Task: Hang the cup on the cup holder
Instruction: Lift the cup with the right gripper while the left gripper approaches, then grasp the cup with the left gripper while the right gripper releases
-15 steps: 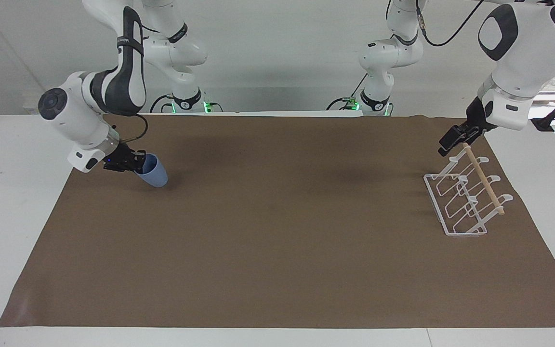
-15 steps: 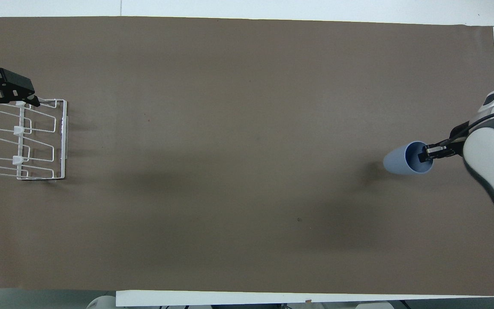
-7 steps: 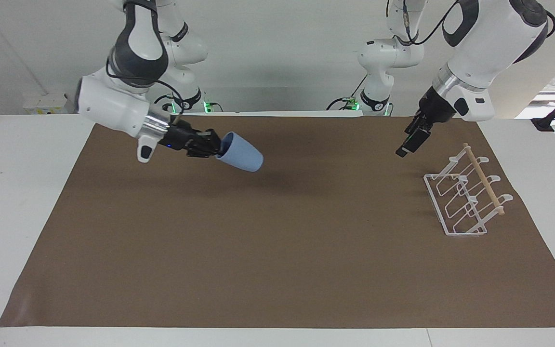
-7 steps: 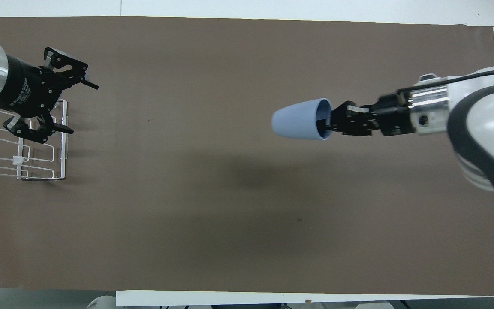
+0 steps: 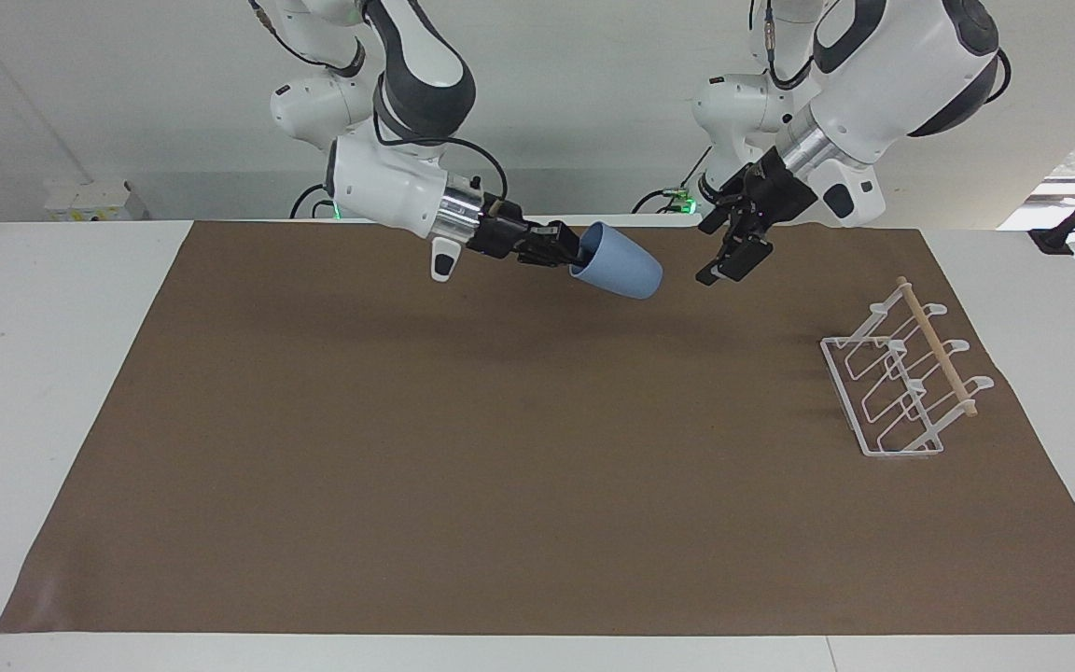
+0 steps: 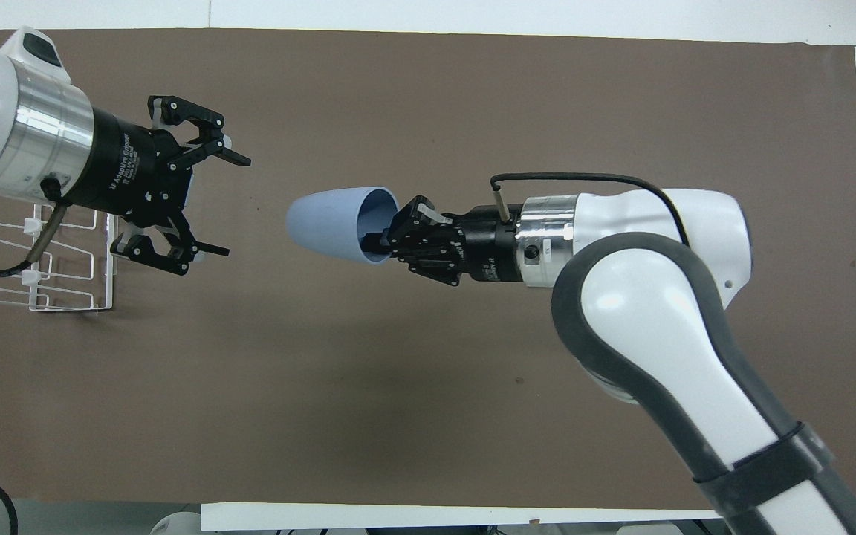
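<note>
Next, my left gripper grips the light blue cup by its free narrow base to hang it, since my right gripper's fingers crowd the cup's rim.
The light blue cup hangs sideways in the air over the middle of the mat, its narrow base pointing toward the left arm's end. My right gripper is shut on its rim, with one finger inside the mouth. My left gripper is raised and open, a short gap from the cup's base, holding nothing. The white wire cup holder stands on the mat at the left arm's end, its wooden dowel across the top. In the overhead view the left arm covers part of it.
A brown mat covers most of the white table. Both arms reach over the part of the mat nearest the robots.
My right arm lifted the cup from the right arm's end and carried it toward the middle. My left gripper left the cup holder and swung toward the cup, staying open.
</note>
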Motion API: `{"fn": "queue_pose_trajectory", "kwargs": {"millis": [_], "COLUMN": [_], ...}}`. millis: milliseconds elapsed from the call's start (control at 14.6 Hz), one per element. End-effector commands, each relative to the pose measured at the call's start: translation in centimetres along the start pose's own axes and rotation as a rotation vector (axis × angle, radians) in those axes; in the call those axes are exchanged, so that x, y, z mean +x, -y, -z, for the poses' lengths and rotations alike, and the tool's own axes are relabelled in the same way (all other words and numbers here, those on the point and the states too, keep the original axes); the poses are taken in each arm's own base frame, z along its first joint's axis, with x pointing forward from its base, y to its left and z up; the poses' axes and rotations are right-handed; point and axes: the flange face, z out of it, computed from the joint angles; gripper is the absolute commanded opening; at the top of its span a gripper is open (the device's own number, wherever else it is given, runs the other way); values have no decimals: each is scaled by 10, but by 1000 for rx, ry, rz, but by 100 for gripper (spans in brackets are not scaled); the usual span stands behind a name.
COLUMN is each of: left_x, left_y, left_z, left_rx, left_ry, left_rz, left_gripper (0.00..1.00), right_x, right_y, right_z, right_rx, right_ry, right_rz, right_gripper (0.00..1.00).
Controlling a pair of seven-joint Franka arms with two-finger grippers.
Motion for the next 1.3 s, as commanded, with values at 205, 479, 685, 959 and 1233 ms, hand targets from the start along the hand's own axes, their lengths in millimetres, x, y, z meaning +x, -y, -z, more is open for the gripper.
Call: {"fn": "queue_pose_trajectory", "kwargs": {"millis": [205,479,685,959,1233], "left_x": [3,1,-4,1,48], "left_y": [22,21,14,12,10], "left_z": [-47,-48,-43,-40,-28], "left_rx": [9,8,-30,-37,-59], "left_ry": [-5,14,68,69,-14], "left_rz": [40,111,202,212,281], "left_gripper": [99,0,0,0,0], "right_x": [-13,-13,-12,1,43], "right_y": [-4,-4,-3,7,18], "right_z": [-6,-6,-4,23,110], "right_rx": [38,39,41,59,-150], "right_ry": [1,1,-1,-42,-143], "right_rz": [-57,-58,-58,-39,164], "right_gripper": [0,0,5,99,99]}}
